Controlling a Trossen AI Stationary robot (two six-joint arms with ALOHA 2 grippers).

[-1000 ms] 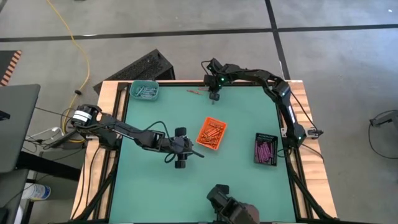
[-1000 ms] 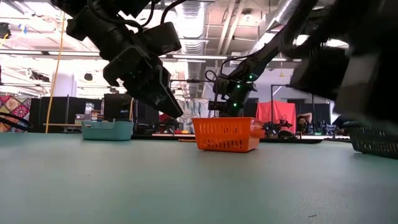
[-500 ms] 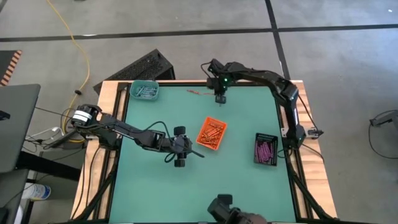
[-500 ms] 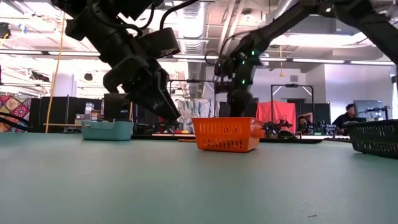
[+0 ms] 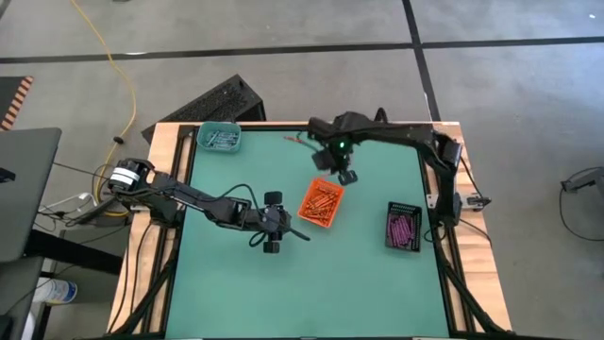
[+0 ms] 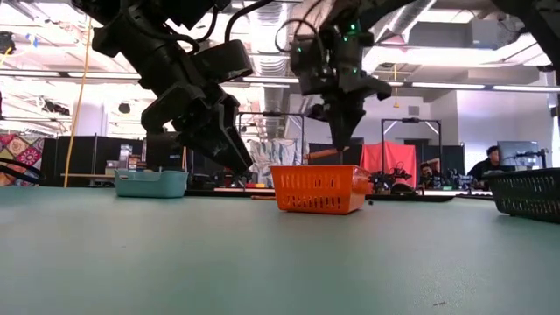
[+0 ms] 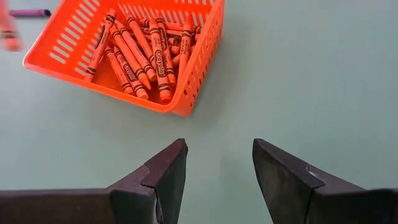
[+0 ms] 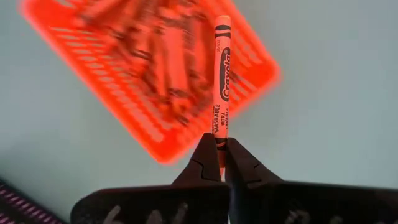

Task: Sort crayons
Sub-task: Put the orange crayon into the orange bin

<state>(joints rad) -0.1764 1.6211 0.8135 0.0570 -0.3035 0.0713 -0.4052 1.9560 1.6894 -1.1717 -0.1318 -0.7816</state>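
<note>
The robot's right gripper should hold on to the orange crayon and first move about 6 cm across, farther over the orange tray (image 8: 166, 56), and about 3 cm down. It's too early to let go, because the crayon's pinched end (image 8: 221, 129) hangs outside the tray's rim.
My right gripper (image 5: 347, 177) hangs above the far right corner of the orange tray (image 5: 308, 213), shut on one orange crayon (image 8: 221, 81). The tray holds several orange crayons (image 7: 140, 53). My left gripper (image 7: 217, 168) stands open over the bare mat just left of and nearer than the tray, slanting down, nothing between its fingers. In the low view it shows to the left (image 6: 245, 166) of the tray (image 6: 317, 190), with the right gripper (image 6: 339, 144) above the tray. My right gripper pinches the orange crayon by one end (image 8: 220, 138) between its two fingertips, coming from above and pointing down. The rest of the crayon sticks out past the fingertips over the tray. It is lifted clear and looks about level in the low view (image 6: 319, 155).
A teal tray (image 5: 220, 138) with crayons sits at the far left corner. A black tray (image 5: 404, 227) with purple crayons stands at the right. One loose orange crayon lies near the far edge. One purple crayon (image 7: 28, 12) lies beyond the orange tray.
My right gripper has risen from the mat near the far edge and swung toward the near edge to above the orange tray, turning its wrist and tipping steeper downward. It has stayed shut on the orange crayon, which is lifted clear.
</note>
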